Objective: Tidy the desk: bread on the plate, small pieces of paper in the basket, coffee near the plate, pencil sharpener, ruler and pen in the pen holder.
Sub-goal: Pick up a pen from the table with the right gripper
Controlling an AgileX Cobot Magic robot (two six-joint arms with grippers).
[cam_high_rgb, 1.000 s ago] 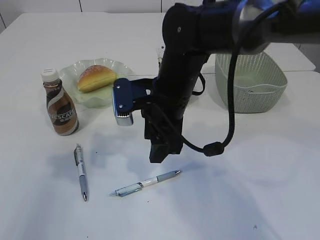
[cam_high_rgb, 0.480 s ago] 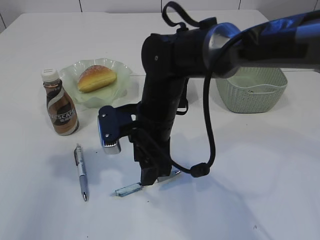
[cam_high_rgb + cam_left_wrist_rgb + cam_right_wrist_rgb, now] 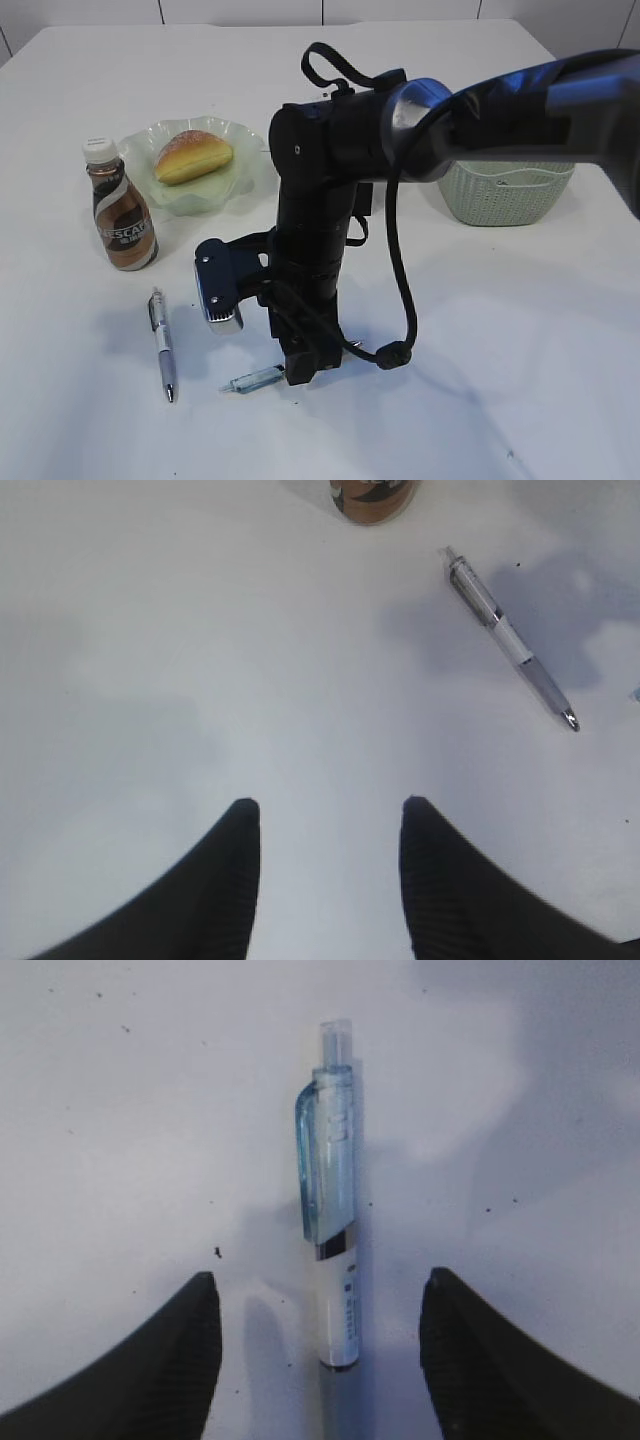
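Observation:
Next, my right gripper grabs the light blue pen by the white part near its middle, since the pen stretches long and thin across the table.
A light blue pen lies on the white table near the front. My right gripper stands straight down over it, open. In the right wrist view the pen runs lengthwise between the two fingertips, touching neither. A silver pen lies to the left, and shows in the left wrist view as well. Bread sits on the green plate, with the coffee bottle upright beside it. My left gripper hangs open over bare table. Pencil sharpener and paper are out of view, and the pen holder is partly in view behind my right arm.
A pale green basket stands at the back right, partly behind my right arm. That arm reaches across the middle of the table, with a cable looping beside the gripper. The coffee bottle's base shows at the top of the left wrist view.
My right arm has swung forward and down, bringing its open gripper from above the table onto the light blue pen. Nothing else has moved.

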